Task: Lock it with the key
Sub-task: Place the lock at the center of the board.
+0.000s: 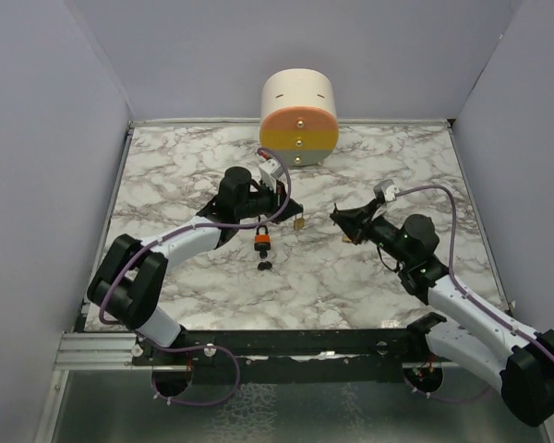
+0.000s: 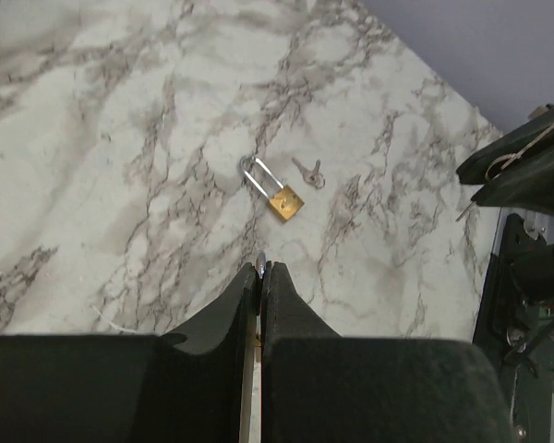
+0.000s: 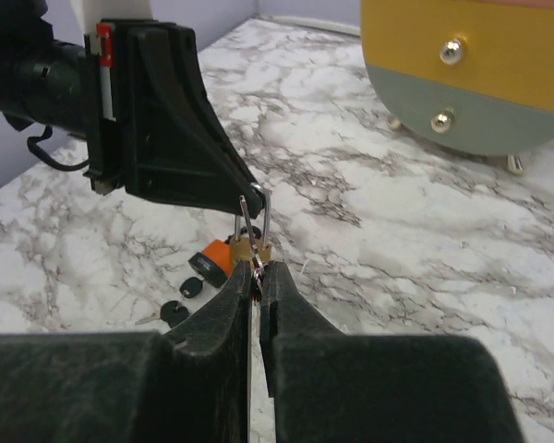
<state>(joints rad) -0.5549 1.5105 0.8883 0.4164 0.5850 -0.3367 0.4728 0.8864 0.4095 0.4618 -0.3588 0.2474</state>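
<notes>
My left gripper should keep holding: the padlock's lower edge hangs above the tabletop.
A small brass padlock hangs by its shackle from my left gripper, which is shut on it. In the left wrist view only a sliver of metal shows between the closed tips of that gripper. My right gripper is shut on a key whose thin blade points up, just in front of the lock's brass body. In the top view the right gripper sits a short way right of the lock.
An orange padlock and black-headed keys lie below the left gripper. Another brass padlock with a small silver key lies on the marble. A cream, orange and grey cylinder stands at the back wall.
</notes>
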